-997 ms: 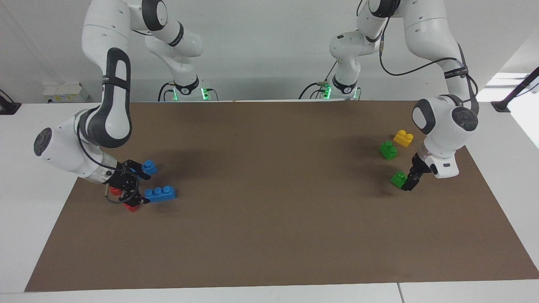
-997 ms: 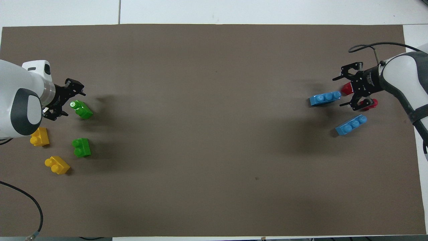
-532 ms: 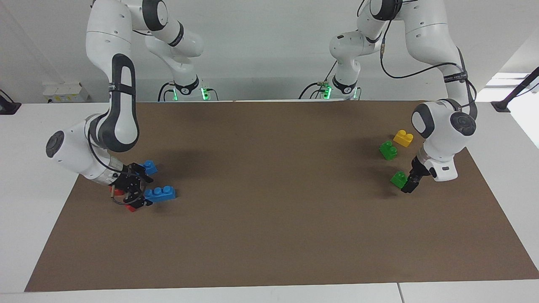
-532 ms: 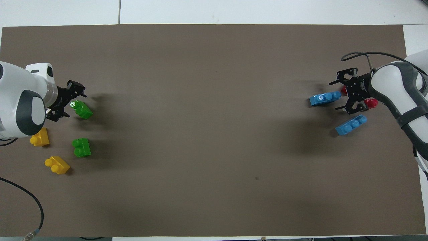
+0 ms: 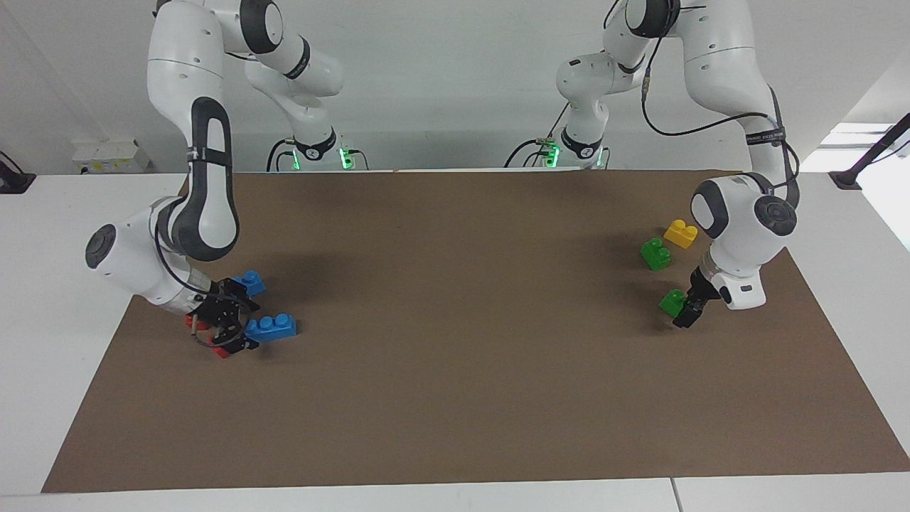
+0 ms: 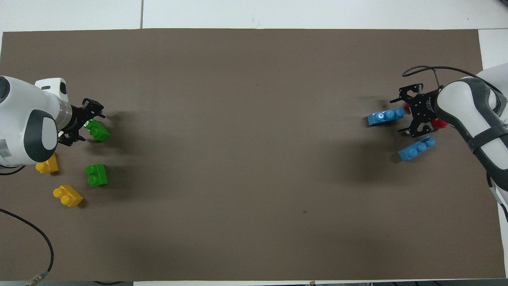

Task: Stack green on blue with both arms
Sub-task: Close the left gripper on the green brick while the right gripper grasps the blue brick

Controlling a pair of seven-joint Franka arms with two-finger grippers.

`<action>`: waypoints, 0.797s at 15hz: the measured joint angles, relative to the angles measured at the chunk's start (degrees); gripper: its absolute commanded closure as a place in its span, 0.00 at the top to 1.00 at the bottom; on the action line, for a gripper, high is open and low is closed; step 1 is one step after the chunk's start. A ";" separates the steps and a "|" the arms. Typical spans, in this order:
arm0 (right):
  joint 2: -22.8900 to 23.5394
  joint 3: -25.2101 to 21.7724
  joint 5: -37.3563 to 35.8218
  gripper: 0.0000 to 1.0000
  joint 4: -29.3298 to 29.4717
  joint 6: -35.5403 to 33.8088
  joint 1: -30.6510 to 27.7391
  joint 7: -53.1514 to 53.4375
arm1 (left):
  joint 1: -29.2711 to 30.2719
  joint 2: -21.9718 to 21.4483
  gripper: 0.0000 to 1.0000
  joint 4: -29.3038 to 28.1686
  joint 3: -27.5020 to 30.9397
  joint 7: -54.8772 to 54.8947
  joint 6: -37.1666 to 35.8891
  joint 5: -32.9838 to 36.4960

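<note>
I need to stack the green brick on the blue brick [image 6: 386, 116], so I should grab the green brick by its sides with my left gripper next.
Toward the left arm's end of the table lie two green bricks. My left gripper [image 6: 89, 124] [image 5: 684, 311] stands low and open at the one farther from the robots [image 6: 99, 132] [image 5: 669, 301], with that brick's end between its fingers. The other green brick [image 6: 96, 175] [image 5: 655, 254] lies free. At the right arm's end, my right gripper [image 6: 400, 115] [image 5: 240, 324] is open around the end of the farther blue brick [image 6: 384, 117] [image 5: 274, 328], which rests on the mat. A second blue brick [image 6: 416, 148] [image 5: 251, 282] lies nearer to the robots.
Two yellow bricks [image 6: 47, 166] [image 6: 68, 196] lie by the green ones, one partly under the left arm. Small red bricks [image 6: 439, 124] [image 5: 222, 350] sit under and beside the right gripper. A brown mat [image 6: 254, 159] covers the table.
The left gripper has come down over the end of the green brick. The right gripper has moved in toward the farther blue brick. No brick has shifted.
</note>
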 measured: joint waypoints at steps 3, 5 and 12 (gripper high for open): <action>0.00 -0.09 1.30 0.95 0.00 0.04 -0.15 -0.10 | 0.12 0.00 0.85 -0.01 0.09 0.00 0.17 0.00; 0.00 -0.10 1.53 0.92 -0.01 0.06 -0.44 -0.16 | 0.14 0.00 0.85 -0.01 0.09 0.00 0.90 0.00; 0.02 -0.15 1.58 0.78 -0.34 0.06 -1.25 -2.18 | 0.14 0.70 0.68 -0.25 -0.02 -0.01 3.29 0.00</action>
